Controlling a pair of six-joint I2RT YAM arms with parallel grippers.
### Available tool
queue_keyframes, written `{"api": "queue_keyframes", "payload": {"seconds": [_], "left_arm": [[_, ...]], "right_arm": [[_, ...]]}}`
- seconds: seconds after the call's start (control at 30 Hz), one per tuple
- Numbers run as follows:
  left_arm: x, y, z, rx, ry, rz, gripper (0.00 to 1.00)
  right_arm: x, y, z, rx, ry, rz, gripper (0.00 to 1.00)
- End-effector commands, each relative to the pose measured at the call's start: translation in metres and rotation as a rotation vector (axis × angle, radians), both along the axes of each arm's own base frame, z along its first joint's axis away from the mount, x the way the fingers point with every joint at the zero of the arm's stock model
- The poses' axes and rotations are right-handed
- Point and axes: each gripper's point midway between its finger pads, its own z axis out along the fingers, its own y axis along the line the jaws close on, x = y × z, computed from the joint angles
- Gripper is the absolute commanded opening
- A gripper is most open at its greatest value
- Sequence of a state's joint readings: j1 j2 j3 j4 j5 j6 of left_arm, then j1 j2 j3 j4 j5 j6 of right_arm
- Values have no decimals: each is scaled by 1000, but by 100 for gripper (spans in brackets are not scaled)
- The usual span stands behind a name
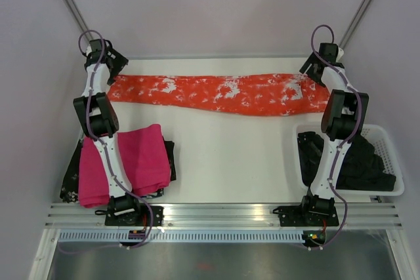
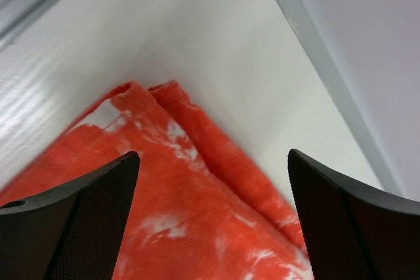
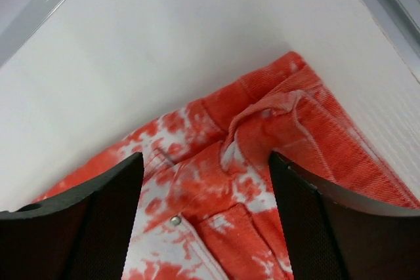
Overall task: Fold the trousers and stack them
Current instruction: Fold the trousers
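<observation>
My left gripper grabs the leg ends of the trousers next, to fold the legs of the orange-red trousers (image 1: 220,94) over toward the waistband.
The orange-red trousers (image 1: 220,94) with white blotches lie stretched in a long band across the far side of the table. Their leg ends (image 2: 164,162) lie at the left, the waistband with a rivet (image 3: 262,142) at the right. My left gripper (image 1: 113,65) hovers over the left end, and in the left wrist view its open jaws (image 2: 213,162) stand wide over the cloth, holding nothing. My right gripper (image 1: 314,70) is over the waist end, open (image 3: 207,162), with the fabric lying loose between the fingers.
A folded magenta cloth (image 1: 131,162) sits on a dark garment at the near left. A white basket (image 1: 387,155) with dark clothes stands at the near right. The table's back rail (image 2: 328,77) runs close behind both trouser ends.
</observation>
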State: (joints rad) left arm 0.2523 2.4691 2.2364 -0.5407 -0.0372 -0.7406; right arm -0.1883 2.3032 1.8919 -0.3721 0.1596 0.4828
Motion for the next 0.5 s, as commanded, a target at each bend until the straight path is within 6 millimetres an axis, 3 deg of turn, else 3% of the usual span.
{"api": "queue_keyframes", "payload": {"seconds": [0.0, 0.07, 0.13, 0.2, 0.33, 0.47], "left_arm": [[-31, 23, 70, 215, 9, -73, 100], [-56, 36, 57, 254, 91, -124, 100], [-69, 43, 54, 242, 107, -202, 100], [-83, 54, 34, 246, 159, -272, 100], [-83, 46, -4, 219, 182, -446, 98], [-74, 40, -25, 185, 163, -507, 97]], "right_arm": [[3, 28, 74, -79, -108, 173, 85], [-11, 30, 71, -81, -80, 186, 88], [-21, 33, 80, -83, -81, 192, 89], [-31, 35, 75, -72, -65, 201, 90], [-43, 41, 64, -50, -46, 212, 90], [-47, 45, 67, -47, -48, 218, 90]]}}
